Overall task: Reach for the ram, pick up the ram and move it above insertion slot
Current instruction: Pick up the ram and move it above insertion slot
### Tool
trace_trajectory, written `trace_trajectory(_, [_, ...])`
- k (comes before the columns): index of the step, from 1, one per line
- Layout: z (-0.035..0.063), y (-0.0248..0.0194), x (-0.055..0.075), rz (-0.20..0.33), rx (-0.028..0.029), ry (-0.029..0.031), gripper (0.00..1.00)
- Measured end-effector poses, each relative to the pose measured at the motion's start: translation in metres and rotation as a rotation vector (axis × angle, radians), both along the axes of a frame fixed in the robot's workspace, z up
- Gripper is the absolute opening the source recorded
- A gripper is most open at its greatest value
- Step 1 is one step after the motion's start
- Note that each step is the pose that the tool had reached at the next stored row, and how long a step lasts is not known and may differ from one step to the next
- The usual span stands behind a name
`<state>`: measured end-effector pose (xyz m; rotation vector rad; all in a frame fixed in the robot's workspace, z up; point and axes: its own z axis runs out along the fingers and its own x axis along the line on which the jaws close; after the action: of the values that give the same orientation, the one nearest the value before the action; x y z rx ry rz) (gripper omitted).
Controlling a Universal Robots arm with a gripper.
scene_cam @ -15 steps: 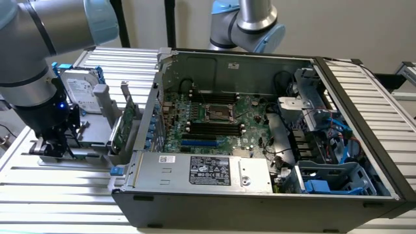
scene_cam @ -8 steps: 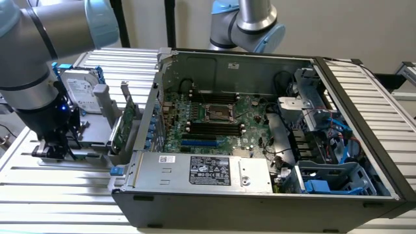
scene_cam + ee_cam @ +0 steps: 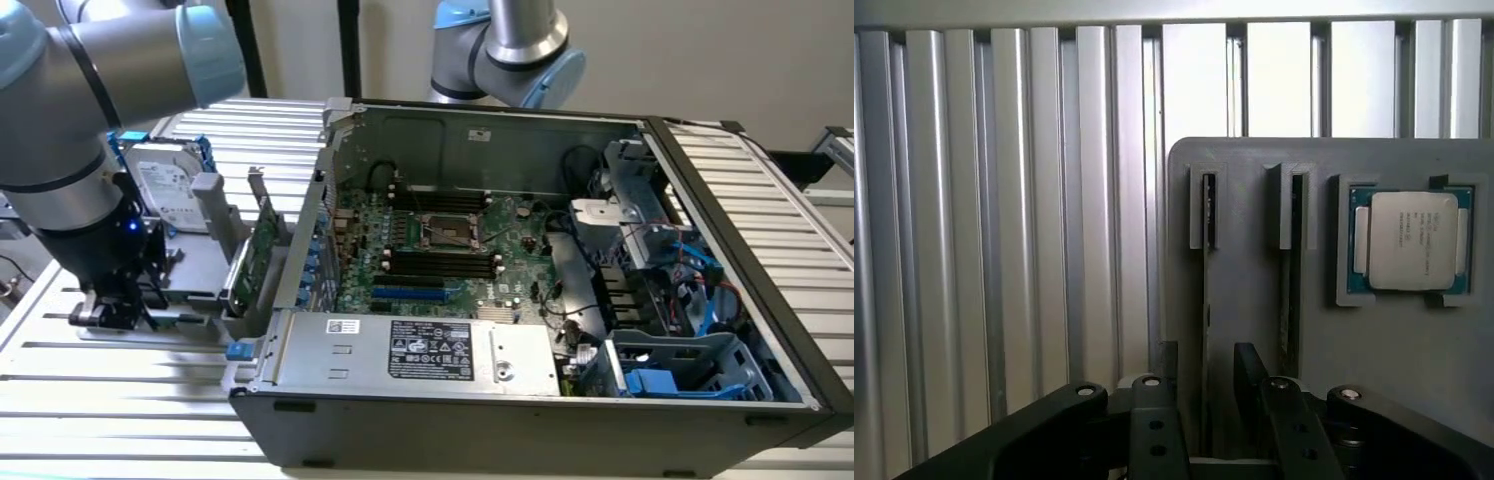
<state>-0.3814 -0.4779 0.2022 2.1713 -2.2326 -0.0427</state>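
The grey holder's bracket [image 3: 1197, 212] wraps closely around the end of the ram, so the gripper will next pinch the ram by the exposed middle of its upper edge [image 3: 1205, 362].
The ram [image 3: 1206, 290] stands on edge in a narrow slot of the grey holder [image 3: 1244, 160], so I see it as a thin dark strip. My gripper [image 3: 1207, 372] is open just above it. Its two black fingers [image 3: 1166, 368] straddle the strip with a gap on each side, touching nothing. A second thin strip [image 3: 1291, 280] stands in the neighbouring slot. In the exterior view my gripper [image 3: 114, 305] hangs low over the holder [image 3: 200, 300], at that view's left of the open computer case. The black memory slots [image 3: 434, 262] lie on the motherboard inside the case.
A processor chip [image 3: 1411, 240] sits in a recess of the holder. A broad green expansion card [image 3: 254, 255] and a hard drive [image 3: 167, 195] stand upright between my arm and the case wall [image 3: 320, 200]. A second robot arm [image 3: 514, 50] rises behind the case. The table is ribbed metal.
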Motion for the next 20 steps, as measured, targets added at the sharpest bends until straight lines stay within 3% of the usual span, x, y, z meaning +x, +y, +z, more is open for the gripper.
trace_trajectory(8, [-0.0044, 0.0000, -0.0003, 0.001, 0.0000, -0.0001, 0.36])
trace_trajectory(9, [-0.0047, 0.0000, -0.0003, 0.001, 0.0000, 0.0000, 0.27])
trace_trajectory(12, [-0.0050, 0.0000, -0.0003, 0.001, 0.0000, 0.0001, 0.22])
trace_trajectory(13, [-0.0050, 0.0000, -0.0003, 0.001, 0.0000, 0.0000, 0.15])
trace_trajectory(20, [-0.0051, 0.0000, -0.0003, 0.001, 0.0000, 0.0000, 0.13])
